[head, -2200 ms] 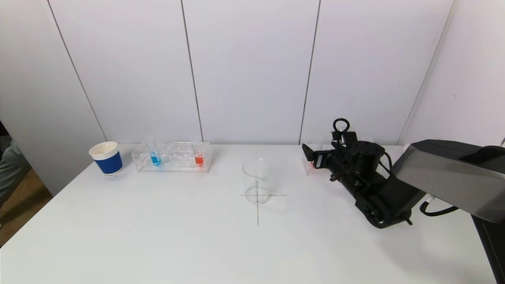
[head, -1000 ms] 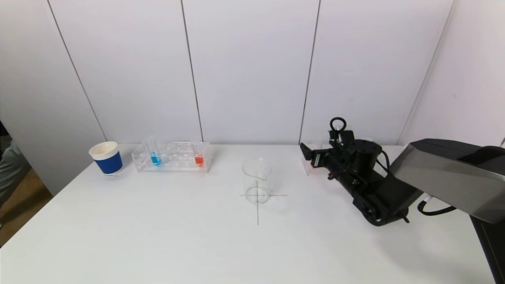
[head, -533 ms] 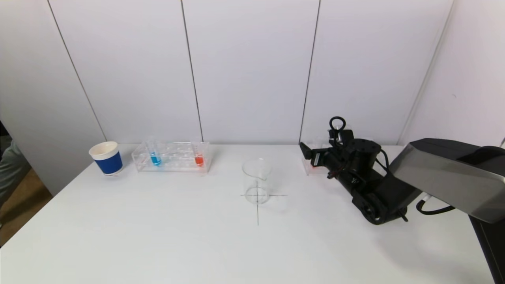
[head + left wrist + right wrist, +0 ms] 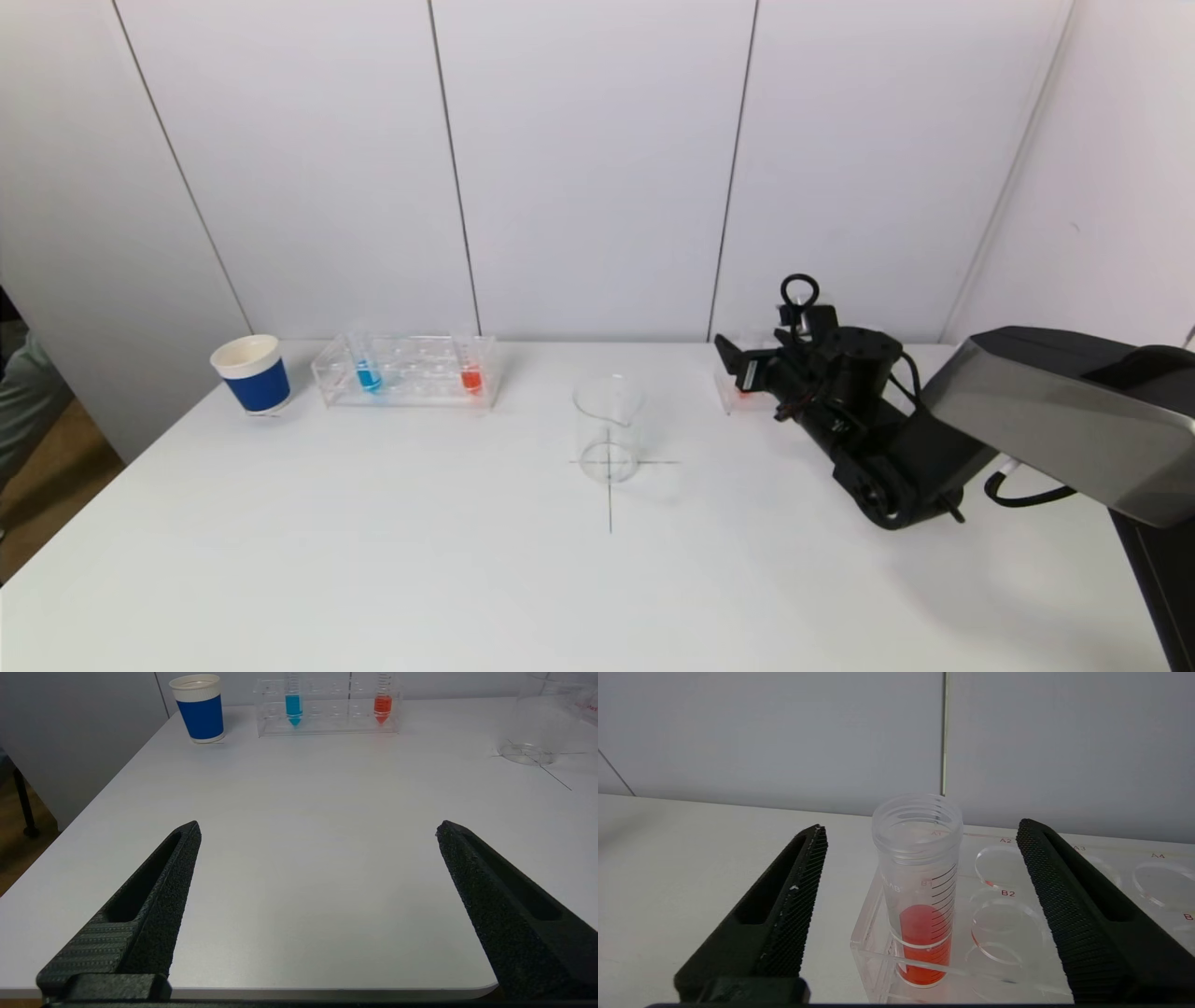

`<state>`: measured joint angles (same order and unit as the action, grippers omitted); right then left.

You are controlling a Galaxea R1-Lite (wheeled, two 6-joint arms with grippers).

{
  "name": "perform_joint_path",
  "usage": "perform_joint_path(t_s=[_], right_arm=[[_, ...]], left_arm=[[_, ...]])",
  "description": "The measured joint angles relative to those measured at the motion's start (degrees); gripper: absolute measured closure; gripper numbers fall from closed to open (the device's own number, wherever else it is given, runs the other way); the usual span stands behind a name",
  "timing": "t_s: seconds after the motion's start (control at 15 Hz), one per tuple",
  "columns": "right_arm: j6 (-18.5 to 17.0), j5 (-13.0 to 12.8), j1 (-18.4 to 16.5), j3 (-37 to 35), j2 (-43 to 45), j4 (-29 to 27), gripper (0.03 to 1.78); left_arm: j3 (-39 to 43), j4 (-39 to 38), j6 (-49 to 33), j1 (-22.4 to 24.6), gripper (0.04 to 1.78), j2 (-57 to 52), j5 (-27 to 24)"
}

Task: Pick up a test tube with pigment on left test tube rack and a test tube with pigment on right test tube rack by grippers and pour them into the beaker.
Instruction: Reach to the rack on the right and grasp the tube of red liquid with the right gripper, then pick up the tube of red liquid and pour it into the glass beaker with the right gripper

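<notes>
My right gripper is to grab the upper part of the test tube below its threaded rim [image 4: 918, 876] next, because the rack surrounds the clear test tube's lower half.
The empty glass beaker [image 4: 608, 429] stands mid-table on a drawn cross. The left rack [image 4: 406, 392] holds a blue-pigment tube [image 4: 367, 369] and a red-pigment tube [image 4: 470, 371]. My right gripper [image 4: 744, 367] is open at the near-left corner of the right rack [image 4: 729, 399], which it mostly hides. In the right wrist view a tube with red pigment [image 4: 922, 891] stands upright in the rack [image 4: 1017, 933], between the open gripper [image 4: 920, 830] fingers and untouched. My left gripper [image 4: 317, 830] is open and empty, well above the table's front edge, out of the head view.
A blue paper cup [image 4: 250, 373] with a white rim stands left of the left rack. In the left wrist view the cup [image 4: 198, 707], left rack [image 4: 327, 723] and beaker [image 4: 537, 723] lie far ahead. A white wall runs close behind both racks.
My right gripper has edged toward the right rack; its fingers stay open. Tubes, beaker and cup have not moved.
</notes>
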<state>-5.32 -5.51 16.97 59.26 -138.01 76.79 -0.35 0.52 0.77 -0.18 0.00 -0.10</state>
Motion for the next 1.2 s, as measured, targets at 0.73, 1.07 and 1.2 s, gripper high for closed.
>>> perform_joint_path(t_s=[0.73,1.07,1.2], right_arm=[[0.0,0.0,0.0,0.6,-0.2,-0.4,1.35],[-0.1,-0.1,0.0,0.9,-0.2,-0.6,1.35],[-0.1,-0.2,0.0,0.9,-0.1,-0.6,1.35]], left_arm=[[0.0,0.0,0.0,0.0,0.06,0.0,0.0],[0.0,0.0,0.0,0.0,0.06,0.0,0.0],[0.0,0.0,0.0,0.0,0.06,0.0,0.0]])
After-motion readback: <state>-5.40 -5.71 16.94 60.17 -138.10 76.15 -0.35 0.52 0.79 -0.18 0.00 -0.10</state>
